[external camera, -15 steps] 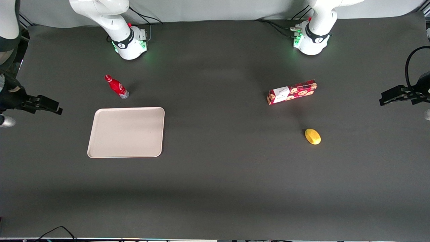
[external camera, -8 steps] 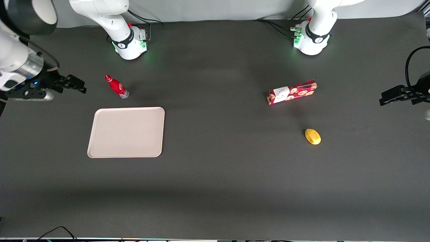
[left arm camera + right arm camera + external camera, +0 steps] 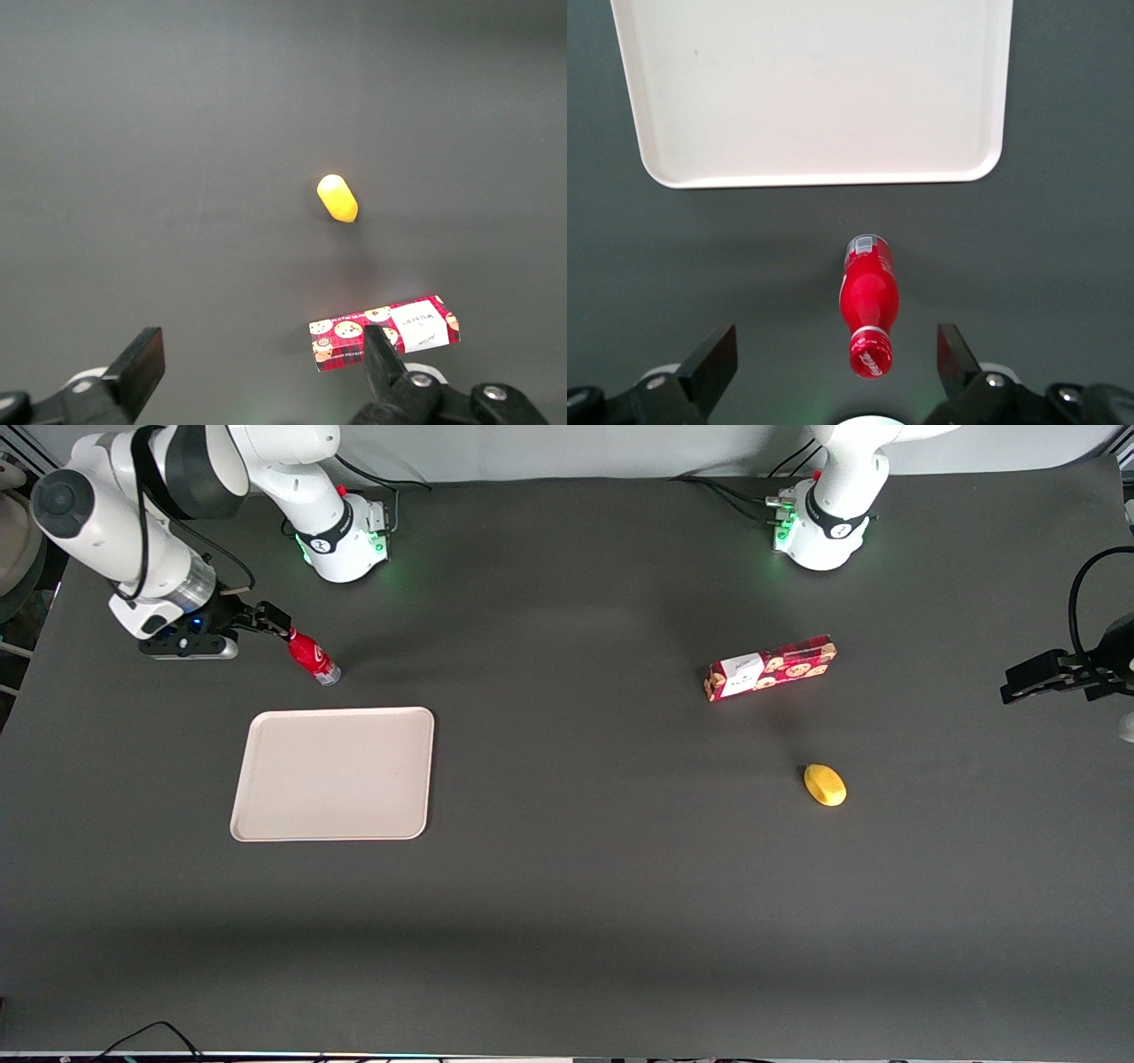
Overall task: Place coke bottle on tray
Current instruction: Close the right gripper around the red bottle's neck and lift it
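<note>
My right gripper grabs the bottle by its red cap (image 3: pixel 871 354) next, to set the coke bottle on the tray (image 3: pixel 819 88).
The coke bottle (image 3: pixel 313 659) is small and red with a red cap and a silvery base. It stands on the dark table, farther from the front camera than the tray (image 3: pixel 335 773). The tray is a large, flat, beige-pink rectangle with nothing on it. My right gripper (image 3: pixel 275 623) hangs open well above the bottle and holds nothing. In the right wrist view the bottle (image 3: pixel 869 305) stands below the widely spread fingers of the gripper (image 3: pixel 835 363) without touching them. The tray (image 3: pixel 815 88) lies a short gap from the bottle's base.
A long red cookie box (image 3: pixel 771 667) and a yellow oval object (image 3: pixel 825 785) lie toward the parked arm's end of the table. Both also show in the left wrist view, the box (image 3: pixel 384 332) and the yellow object (image 3: pixel 337 197). The working arm's white base (image 3: pixel 344 540) stands near the bottle.
My right arm has swung in from the table's edge toward the bottle, and the open gripper now sits over the cap. The bottle and tray have not moved.
</note>
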